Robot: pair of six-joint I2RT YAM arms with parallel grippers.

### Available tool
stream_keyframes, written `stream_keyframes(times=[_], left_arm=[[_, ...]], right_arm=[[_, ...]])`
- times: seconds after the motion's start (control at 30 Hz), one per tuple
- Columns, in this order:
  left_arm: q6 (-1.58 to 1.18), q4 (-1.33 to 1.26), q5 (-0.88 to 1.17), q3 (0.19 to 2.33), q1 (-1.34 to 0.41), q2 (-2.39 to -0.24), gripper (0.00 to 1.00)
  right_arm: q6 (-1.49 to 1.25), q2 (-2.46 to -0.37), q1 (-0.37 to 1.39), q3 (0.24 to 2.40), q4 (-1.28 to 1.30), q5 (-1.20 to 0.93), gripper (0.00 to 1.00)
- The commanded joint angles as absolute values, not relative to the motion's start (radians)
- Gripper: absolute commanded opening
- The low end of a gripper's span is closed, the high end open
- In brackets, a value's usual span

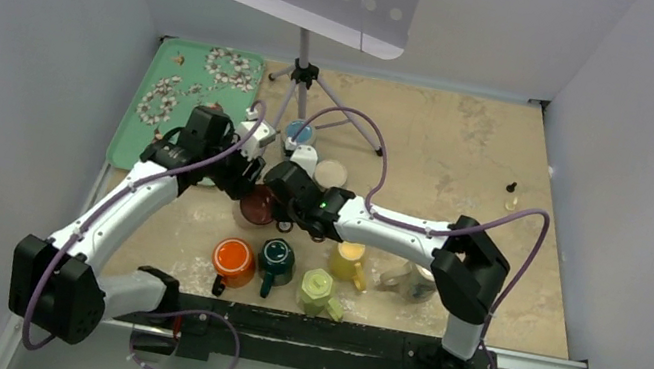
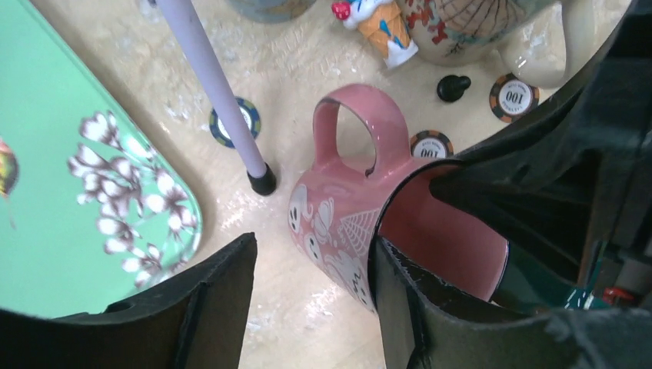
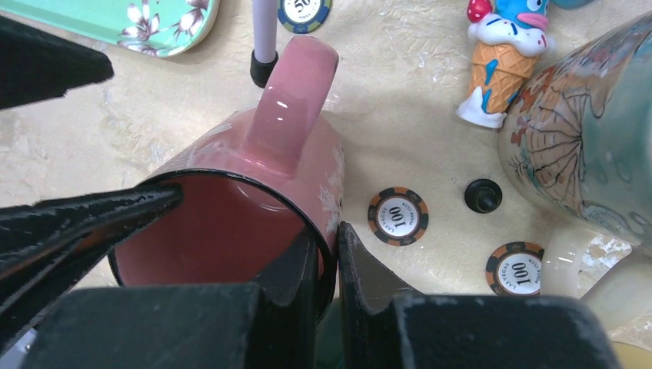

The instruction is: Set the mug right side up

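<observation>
I will grab the pink mug by its rim (image 1: 244, 198) (image 2: 373, 255) next with my left gripper, across from my right gripper. That leaves the mug's base free to stand upright.
The pink mug (image 1: 256, 205) with white ghost prints sits low over the table's middle, its mouth facing up toward the wrist cameras. In the right wrist view the mug (image 3: 300, 146) shows its handle pointing away. My right gripper (image 3: 328, 231) is shut on the rim wall, one finger inside and one outside. In the left wrist view the mug (image 2: 338, 207) lies against the right finger. My left gripper (image 2: 314, 242) is open: its right finger is at the rim, and its left finger stands clear of the mug's side. Both grippers meet at the mug (image 1: 247, 186) (image 1: 290, 211).
A green flowered tray (image 1: 135, 125) lies at the back left. A tripod leg (image 2: 207, 77) ends just beyond the mug. Poker chips (image 3: 397, 216), an ice-cream figurine (image 3: 500, 61) and a patterned mug (image 3: 584, 138) lie close by. Several mugs (image 1: 276, 259) line the near edge.
</observation>
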State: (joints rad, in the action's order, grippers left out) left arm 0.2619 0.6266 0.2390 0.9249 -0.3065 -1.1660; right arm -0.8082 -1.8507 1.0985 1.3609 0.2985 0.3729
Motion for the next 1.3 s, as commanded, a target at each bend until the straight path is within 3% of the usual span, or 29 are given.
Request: stream_keyframes(times=[0.0,0.23,0.37,0.43,0.47,0.53,0.57,0.7,0.8,0.9,1.03,1.27], left_arm=[[0.244,0.632,0.326,0.85,-0.272,-1.087,0.61],[0.26,0.583,0.18,0.812,-0.34,-1.11,0.61],[0.334,0.592,0.039,0.779,-0.398,-1.17,0.55],[0.353,0.577,0.017,0.755,-0.399,-1.174,0.46],[0.356,0.578,0.016,0.755,-0.399,-1.174,0.36],[0.345,0.607,0.033,0.782,-0.399,-1.175,0.06],[0.325,0.631,0.047,0.806,-0.398,-1.172,0.0],[0.283,0.738,0.074,0.909,-0.374,-1.131,0.0],[0.274,0.873,0.126,1.019,-0.312,-1.137,0.0],[0.279,0.961,0.135,1.083,-0.258,-1.128,0.0],[0.264,0.95,0.131,1.132,-0.147,-1.136,0.0],[0.189,0.837,0.112,1.322,0.102,-1.365,0.0]], right_arm=[[-0.846,-1.75,1.089,1.366,0.175,0.376,0.0],[-0.838,-1.774,1.089,1.401,0.196,0.389,0.0],[-0.839,-1.762,1.089,1.414,0.198,0.39,0.0],[-0.839,-1.746,1.089,1.416,0.198,0.393,0.0],[-0.839,-1.738,1.089,1.416,0.2,0.39,0.0],[-0.835,-1.722,1.089,1.421,0.209,0.381,0.0],[-0.832,-1.711,1.089,1.425,0.216,0.38,0.03],[-0.794,-1.658,1.089,1.431,0.221,0.353,0.53],[-0.78,-1.602,1.094,1.436,0.272,0.343,0.75],[-0.76,-1.519,1.099,1.384,0.294,0.34,0.81],[-0.727,-1.386,1.099,1.287,0.26,0.313,0.83],[-0.694,-1.278,1.098,1.173,0.257,0.29,0.84]])
